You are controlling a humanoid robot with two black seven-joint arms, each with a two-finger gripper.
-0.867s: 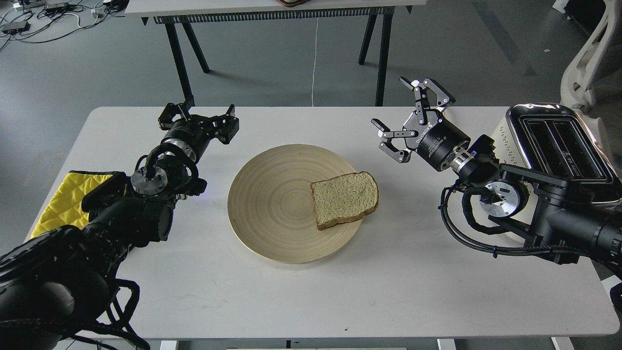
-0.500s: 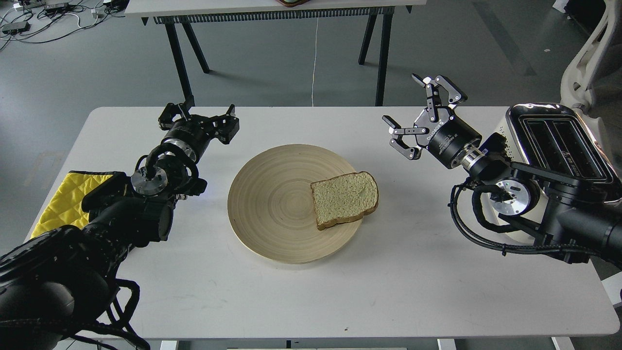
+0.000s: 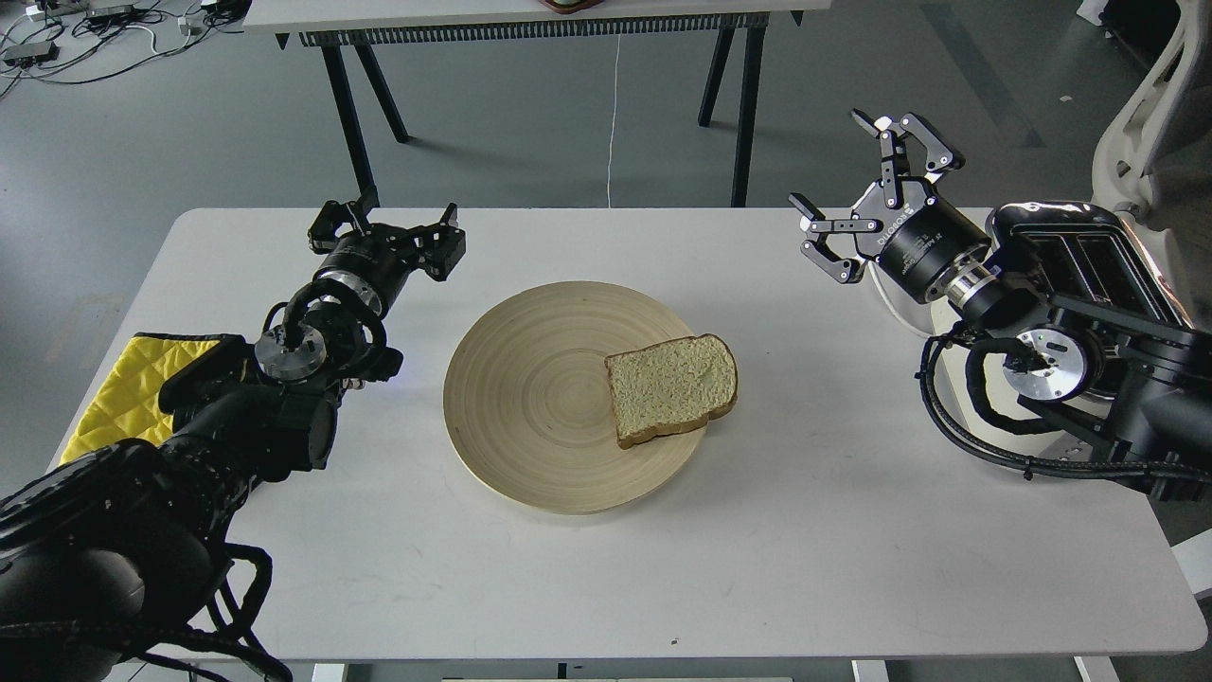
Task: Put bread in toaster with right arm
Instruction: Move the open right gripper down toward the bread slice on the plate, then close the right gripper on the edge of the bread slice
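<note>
The bread will go in the toaster (image 3: 1127, 270), so my right gripper will next grab it by its crust edge (image 3: 734, 380).
The bread (image 3: 672, 386), a tan slice with a brown crust, lies flat on the right side of a round wooden plate (image 3: 492, 379) in the middle of the white table (image 3: 757, 568). The cream toaster (image 3: 1127, 270) with a chrome top stands at the table's right edge, partly hidden by my right arm. My right gripper (image 3: 838, 170) is open and empty, raised above the table's far right, just left of the toaster and well up and right of the bread. My left gripper (image 3: 386, 229) rests low at the far left with its fingers spread, empty.
A yellow quilted cloth (image 3: 123, 388) lies at the table's left edge under my left arm. A second table (image 3: 530, 14) with black legs stands behind. A white chair (image 3: 1146, 114) is beside the toaster.
</note>
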